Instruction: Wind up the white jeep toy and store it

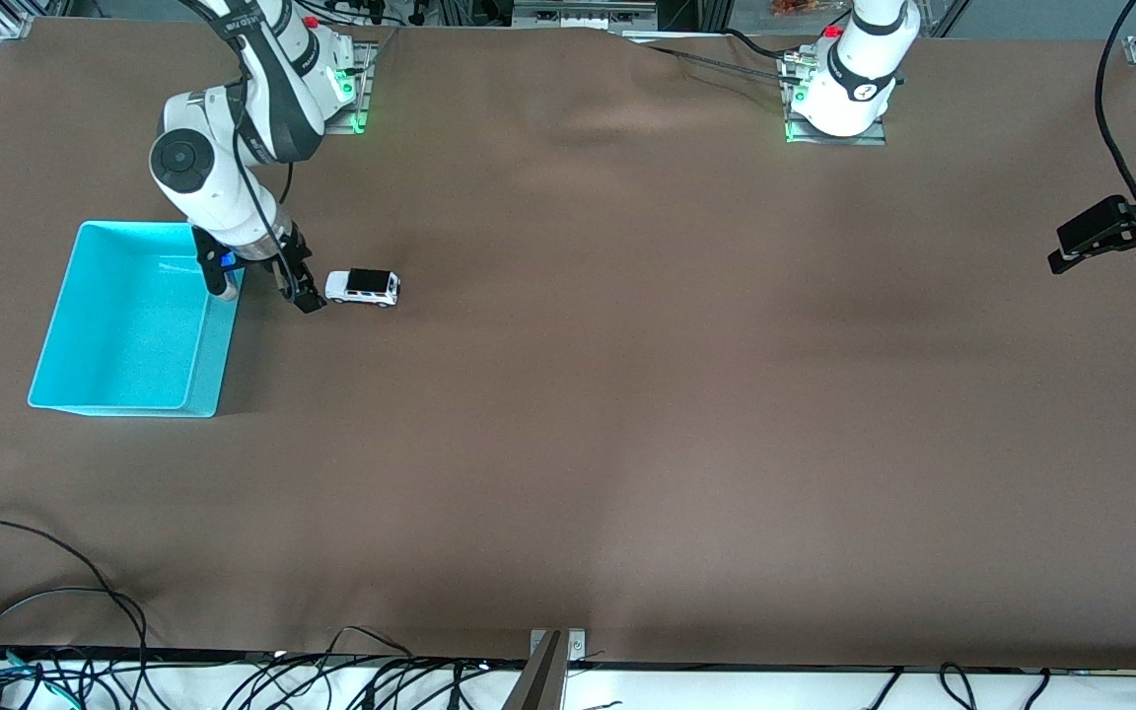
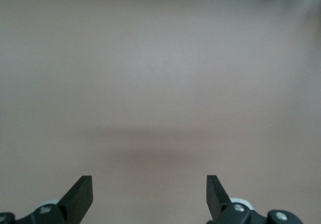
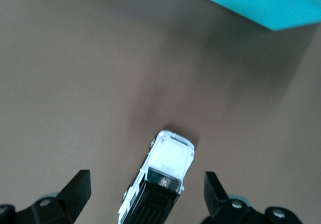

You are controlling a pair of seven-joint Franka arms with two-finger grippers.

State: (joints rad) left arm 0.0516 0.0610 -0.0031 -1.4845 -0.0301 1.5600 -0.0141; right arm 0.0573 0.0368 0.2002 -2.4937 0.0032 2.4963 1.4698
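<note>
I should store the toy in the turquoise bin, so I need to grab its black roof next with my right gripper.
The white jeep toy stands on the brown table beside the turquoise bin, toward the right arm's end. My right gripper is open and low, between the bin and the jeep, close to the jeep's end. In the right wrist view the jeep lies between the open fingers of my right gripper, not touched, with the bin's edge past it. My left gripper waits at the left arm's end of the table. In the left wrist view my left gripper is open and empty over bare cloth.
A brown cloth covers the table, with a wrinkle near the arm bases. Cables lie along the edge nearest the front camera. A metal bracket stands at the middle of that edge.
</note>
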